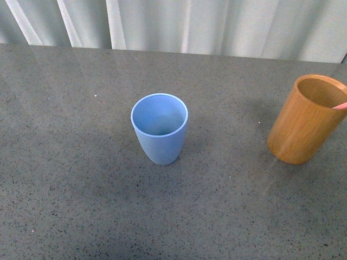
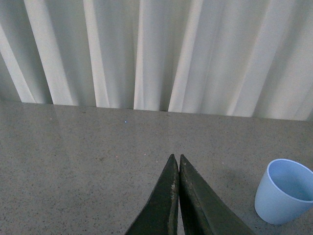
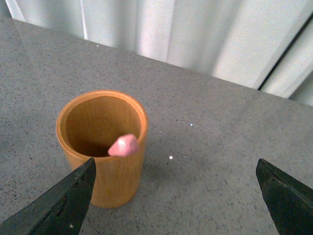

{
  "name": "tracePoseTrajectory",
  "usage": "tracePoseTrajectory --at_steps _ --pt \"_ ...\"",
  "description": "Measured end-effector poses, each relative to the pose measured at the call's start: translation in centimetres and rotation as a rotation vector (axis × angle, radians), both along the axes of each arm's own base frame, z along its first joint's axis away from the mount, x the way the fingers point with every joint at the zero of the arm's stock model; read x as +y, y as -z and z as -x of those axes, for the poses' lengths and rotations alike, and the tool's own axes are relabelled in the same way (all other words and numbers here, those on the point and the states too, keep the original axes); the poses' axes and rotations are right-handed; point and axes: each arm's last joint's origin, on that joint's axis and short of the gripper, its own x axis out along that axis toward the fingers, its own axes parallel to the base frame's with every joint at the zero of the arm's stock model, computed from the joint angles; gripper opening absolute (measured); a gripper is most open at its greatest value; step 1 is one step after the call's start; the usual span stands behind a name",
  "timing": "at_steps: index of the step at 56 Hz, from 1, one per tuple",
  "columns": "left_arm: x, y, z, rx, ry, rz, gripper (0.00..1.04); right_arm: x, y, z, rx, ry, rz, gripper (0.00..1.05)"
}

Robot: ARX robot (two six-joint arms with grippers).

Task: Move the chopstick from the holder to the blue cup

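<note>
My right gripper should next grab the pink chopstick by its rounded end (image 3: 124,145) to move it into the blue cup.
The light blue cup (image 1: 160,128) stands upright and empty at the middle of the grey table; it also shows in the left wrist view (image 2: 284,191). The orange-brown wooden holder (image 1: 308,119) stands at the right edge. A pink chopstick end (image 1: 340,105) pokes over its rim. In the right wrist view the holder (image 3: 102,147) stands upright with the pink rounded chopstick end (image 3: 123,146) leaning on its near rim. My right gripper (image 3: 176,169) is open, above and beside the holder, one finger in front of its wall. My left gripper (image 2: 176,159) is shut and empty, left of the blue cup.
The grey speckled table (image 1: 81,179) runs back to a white curtain (image 1: 173,24). Neither arm shows in the front view. Small white specks (image 3: 170,157) lie on the table near the holder.
</note>
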Motion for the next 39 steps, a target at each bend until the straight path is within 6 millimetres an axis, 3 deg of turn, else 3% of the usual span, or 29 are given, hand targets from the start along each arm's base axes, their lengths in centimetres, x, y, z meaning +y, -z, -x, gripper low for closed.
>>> tracePoseTrajectory --at_steps 3,7,33,39 --pt "0.0 0.0 0.0 0.000 0.000 0.000 0.04 0.4 0.2 -0.6 0.002 -0.029 0.000 0.94" --pt "0.0 0.0 0.0 0.000 0.000 0.000 0.04 0.8 0.4 -1.1 -0.002 -0.049 0.000 0.84" --pt "0.0 0.0 0.0 0.000 0.000 0.000 0.04 1.8 -0.3 -2.0 -0.020 -0.125 -0.044 0.08" --pt "0.0 0.0 0.0 0.000 0.000 0.000 0.04 1.7 -0.9 -1.9 -0.019 -0.132 -0.064 0.02"
